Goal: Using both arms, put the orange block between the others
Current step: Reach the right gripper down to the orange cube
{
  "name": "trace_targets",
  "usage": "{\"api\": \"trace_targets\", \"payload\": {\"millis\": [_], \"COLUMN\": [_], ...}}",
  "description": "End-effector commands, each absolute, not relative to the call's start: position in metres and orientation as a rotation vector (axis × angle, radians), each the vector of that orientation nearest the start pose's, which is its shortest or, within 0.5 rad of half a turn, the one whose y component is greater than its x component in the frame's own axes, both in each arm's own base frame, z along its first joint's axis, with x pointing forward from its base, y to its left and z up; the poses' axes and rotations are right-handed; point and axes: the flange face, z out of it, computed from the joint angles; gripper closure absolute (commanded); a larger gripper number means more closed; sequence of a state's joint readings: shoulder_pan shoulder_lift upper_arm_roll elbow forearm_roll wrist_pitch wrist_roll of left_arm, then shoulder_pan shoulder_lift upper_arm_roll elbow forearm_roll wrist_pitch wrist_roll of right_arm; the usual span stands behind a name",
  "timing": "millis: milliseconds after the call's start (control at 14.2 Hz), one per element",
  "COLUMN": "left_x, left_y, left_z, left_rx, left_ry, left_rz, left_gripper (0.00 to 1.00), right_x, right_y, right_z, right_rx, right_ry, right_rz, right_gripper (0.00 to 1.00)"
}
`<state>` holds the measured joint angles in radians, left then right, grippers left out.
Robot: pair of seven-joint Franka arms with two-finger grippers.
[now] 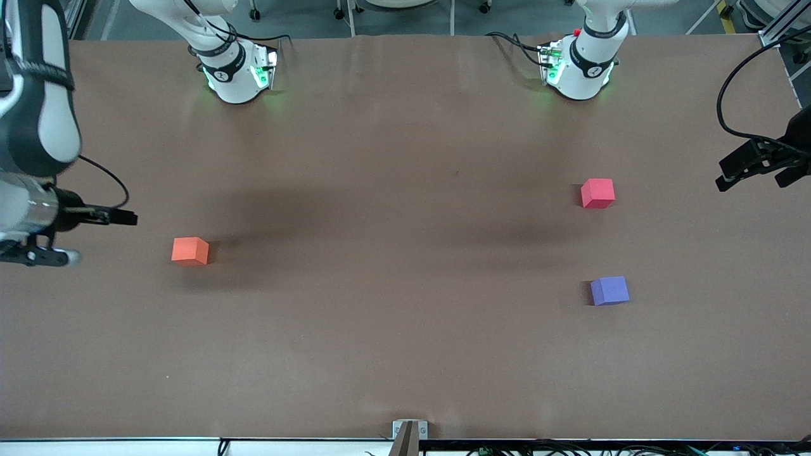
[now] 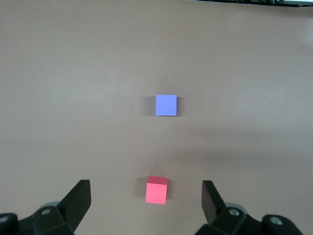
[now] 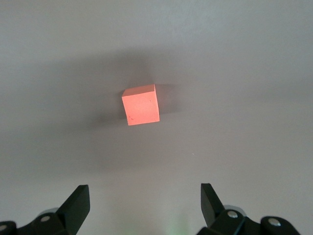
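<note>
My right gripper should next take hold of the orange block [image 1: 189,251] by its opposite sides, so that the block can then go between the red-pink and purple-blue cubes.
The orange block [image 1: 189,251] lies on the brown table toward the right arm's end; it also shows in the right wrist view as the orange block [image 3: 141,105]. The red-pink cube [image 1: 597,193] and the purple-blue cube [image 1: 609,291] lie apart toward the left arm's end, the purple-blue one nearer the front camera. My right gripper [image 3: 145,198] hangs open and empty, high over the table near the orange block. My left gripper [image 1: 760,171] is open and empty, high over the table's edge at its own end. The red-pink cube [image 2: 156,190] shows far below, between its fingers.
Both arm bases [image 1: 237,73] [image 1: 580,66] stand along the table's edge farthest from the front camera. A small metal bracket [image 1: 409,434] sits at the edge nearest that camera. The brown table top [image 1: 405,221] stretches bare between the orange block and the two cubes.
</note>
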<state>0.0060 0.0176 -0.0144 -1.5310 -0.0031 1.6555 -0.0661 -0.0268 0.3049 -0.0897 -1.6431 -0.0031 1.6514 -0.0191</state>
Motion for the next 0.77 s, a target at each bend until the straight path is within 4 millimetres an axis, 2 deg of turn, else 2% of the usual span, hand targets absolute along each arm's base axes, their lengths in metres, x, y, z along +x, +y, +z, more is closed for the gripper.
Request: {"api": "trace_targets", "payload": {"millis": [0, 141, 282, 423, 704], "left_x": [0.566, 0.566, 0.566, 0.566, 0.566], "left_y": [-0.005, -0.004, -0.003, -0.003, -0.003], "left_z": [0.647, 0.647, 0.645, 0.644, 0.645], "left_rx": [-3.143, -3.143, -3.143, -3.143, -3.142], "left_ry": [-0.109, -0.111, -0.113, -0.111, -0.111], "left_rz": [-0.173, -0.176, -0.171, -0.171, -0.173], "left_gripper": [0.00, 0.00, 0.00, 0.00, 0.00], "right_x": [0.621, 0.629, 0.628, 0.622, 0.615], "right_y": [-0.061, -0.043, -0.048, -0.058, -0.056], "right_z": [0.356, 0.317, 0.293, 0.276, 0.249], "right_rx": [-3.099, -3.104, -3.091, -3.082, -3.097], "right_ry": [0.115, 0.056, 0.003, -0.029, -0.035], "right_rz": [0.575, 0.605, 0.630, 0.626, 0.576], "right_gripper": [0.00, 0.00, 0.00, 0.00, 0.00]}}
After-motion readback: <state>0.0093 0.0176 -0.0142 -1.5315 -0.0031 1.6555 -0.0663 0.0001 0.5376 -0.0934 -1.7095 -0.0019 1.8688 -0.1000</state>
